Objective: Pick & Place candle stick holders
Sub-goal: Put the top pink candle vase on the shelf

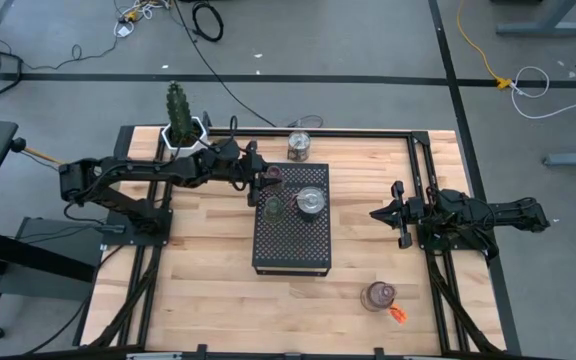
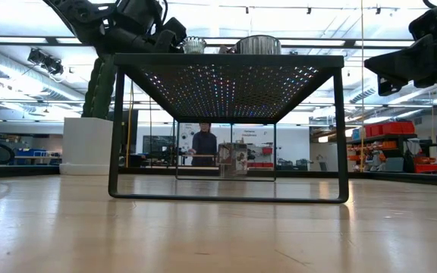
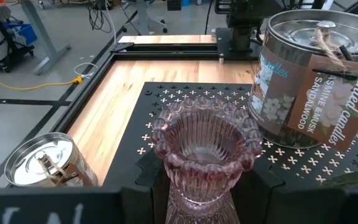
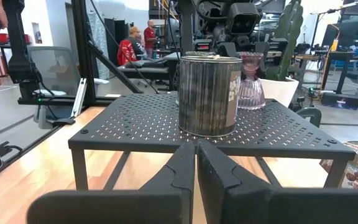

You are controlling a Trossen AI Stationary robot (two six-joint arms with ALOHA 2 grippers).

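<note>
The pink holder is upright, and its foot is at the black perforated stand's top. It would stand, so my left gripper should release it now.
A pink ribbed glass candle stick holder stands at the far left corner of a black perforated stand. My left gripper reaches over that corner and is shut on it. A green holder and a silvery tin candle also stand on the stand's top. Another holder, with an orange tag, stands on the table near its right front. My right gripper hovers shut at the table's right, its fingers pointing level at the stand. My left gripper pinches the pink holder's narrow lower part, below the beaded rim, between its two fingers. The fingers come nearly level from the table's left, slanting slightly down. The holder is upright, its foot at the stand's top; whether it rests there I cannot tell.
A second tin candle stands on the table just beyond the stand's far edge. A cactus in a white pot stands at the far left, beside my left arm. Bare wood lies in front of the stand. People show in the room beyond.
</note>
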